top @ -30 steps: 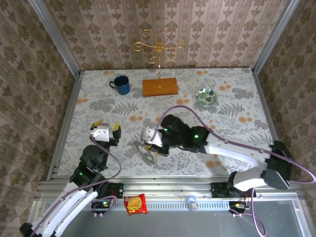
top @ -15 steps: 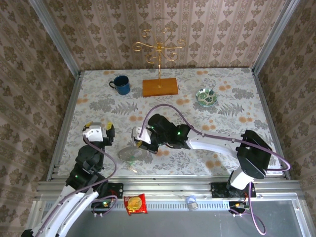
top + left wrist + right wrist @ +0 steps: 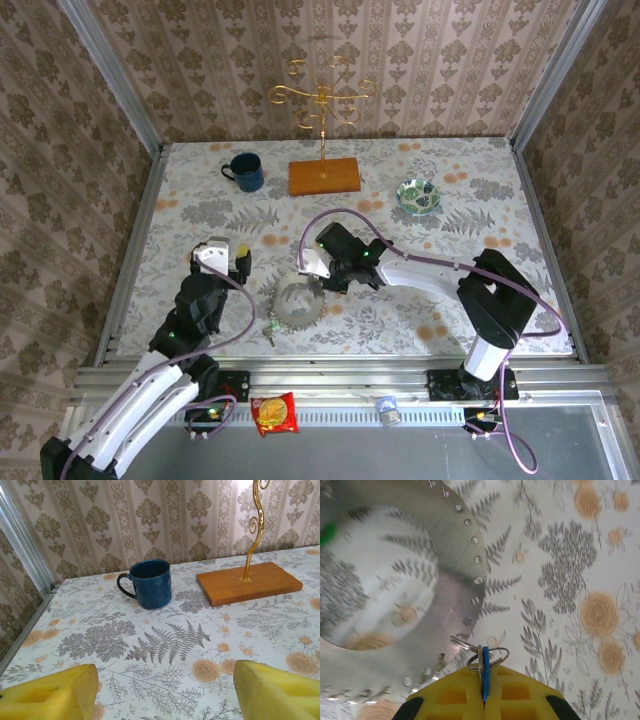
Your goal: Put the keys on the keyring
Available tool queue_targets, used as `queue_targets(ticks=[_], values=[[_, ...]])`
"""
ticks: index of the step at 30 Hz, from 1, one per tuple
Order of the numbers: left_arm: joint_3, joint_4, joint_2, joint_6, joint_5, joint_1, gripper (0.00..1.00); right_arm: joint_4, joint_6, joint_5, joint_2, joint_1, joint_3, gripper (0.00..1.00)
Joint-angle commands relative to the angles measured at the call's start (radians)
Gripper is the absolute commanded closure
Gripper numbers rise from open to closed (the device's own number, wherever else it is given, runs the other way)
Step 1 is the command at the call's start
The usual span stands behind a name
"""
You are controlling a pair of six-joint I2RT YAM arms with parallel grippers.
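Observation:
The blue key is above the table beside the keyring's rim. My right gripper needs to lower it about 5 cm and move about 3 cm outward first, because the key would drop from above the table if I opened now.
In the right wrist view my right gripper point(image 3: 483, 676) is shut on the blue key point(image 3: 485, 664), held edge-on with a small wire loop at its head. The loop reaches the rim of the keyring point(image 3: 457, 592), a large flat grey ring with small holes round its edge. Seen from above, the keyring point(image 3: 298, 304) lies on the table just in front of the right gripper point(image 3: 313, 270). A small greenish key point(image 3: 270, 328) lies at the ring's near left. My left gripper point(image 3: 227, 256) stands open to the left, its yellow fingers point(image 3: 55, 692) holding nothing.
A blue mug point(image 3: 245, 171) and a wooden base point(image 3: 324, 176) with a gold hook stand sit at the back. A patterned green bowl point(image 3: 419, 195) is at the back right. The mug point(image 3: 150, 583) and base point(image 3: 249, 582) lie ahead of the left gripper.
The right gripper swung left, then back right and a little farther away, and the keyring shifted with it. The left gripper moved right and slightly away.

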Motion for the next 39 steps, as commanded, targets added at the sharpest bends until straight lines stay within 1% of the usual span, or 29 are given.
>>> queue_targets(ticks=[1, 7, 10, 11, 12, 15, 16, 18, 20, 22, 24, 25, 27, 28, 30, 32, 35, 37, 39], values=[[0.014, 0.067, 0.036, -0.022, 0.049, 0.016, 0.28, -0.060, -0.100, 0.126, 0.028, -0.006, 0.012, 0.99], [0.013, 0.107, 0.123, -0.022, 0.076, 0.047, 0.28, -0.106, -0.221, 0.285, 0.101, -0.012, 0.042, 0.97], [0.012, 0.120, 0.160, -0.017, 0.093, 0.062, 0.28, -0.118, -0.259, 0.339, 0.132, -0.012, 0.052, 0.94], [0.012, 0.126, 0.173, -0.010, 0.098, 0.067, 0.28, -0.117, -0.269, 0.358, 0.140, -0.012, 0.053, 0.91], [0.015, 0.130, 0.185, -0.005, 0.096, 0.071, 0.28, -0.111, -0.279, 0.375, 0.141, -0.012, 0.048, 0.86], [0.017, 0.163, 0.220, 0.002, 0.097, 0.086, 0.28, -0.091, -0.272, 0.383, 0.113, -0.031, 0.027, 0.65], [0.021, 0.174, 0.237, 0.003, 0.101, 0.091, 0.28, -0.080, -0.259, 0.375, 0.092, -0.045, 0.014, 0.61], [0.033, 0.191, 0.272, 0.013, 0.105, 0.100, 0.27, -0.051, -0.225, 0.363, 0.038, -0.075, -0.018, 0.56], [0.047, 0.214, 0.309, 0.028, 0.107, 0.108, 0.27, -0.005, -0.164, 0.358, -0.032, -0.110, -0.057, 0.54], [0.062, 0.239, 0.348, 0.039, 0.106, 0.122, 0.24, 0.078, -0.055, 0.325, -0.138, -0.150, -0.118, 0.52], [0.077, 0.256, 0.385, 0.054, 0.113, 0.124, 0.20, 0.195, 0.060, 0.254, -0.259, -0.208, -0.205, 0.49], [0.085, 0.261, 0.403, 0.058, 0.116, 0.160, 0.16, 0.267, 0.130, 0.206, -0.322, -0.249, -0.267, 0.47], [0.099, 0.269, 0.435, 0.069, 0.121, 0.185, 0.05, 0.379, 0.262, 0.144, -0.450, -0.341, -0.372, 0.42], [0.105, 0.270, 0.449, 0.075, 0.122, 0.194, 0.01, 0.414, 0.318, 0.136, -0.499, -0.385, -0.409, 0.38], [0.110, 0.284, 0.478, 0.081, 0.121, 0.226, 0.00, 0.472, 0.432, 0.157, -0.594, -0.491, -0.496, 0.32], [0.105, 0.306, 0.506, 0.086, 0.116, 0.262, 0.00, 0.539, 0.502, 0.194, -0.652, -0.584, -0.578, 0.30], [0.085, 0.369, 0.559, 0.077, 0.122, 0.319, 0.00, 0.707, 0.556, 0.227, -0.662, -0.685, -0.701, 0.28], [0.068, 0.421, 0.601, 0.080, 0.137, 0.351, 0.00, 0.863, 0.573, 0.214, -0.595, -0.715, -0.765, 0.28], [0.045, 0.494, 0.651, 0.089, 0.141, 0.375, 0.00, 1.029, 0.554, 0.174, -0.490, -0.719, -0.797, 0.29]])
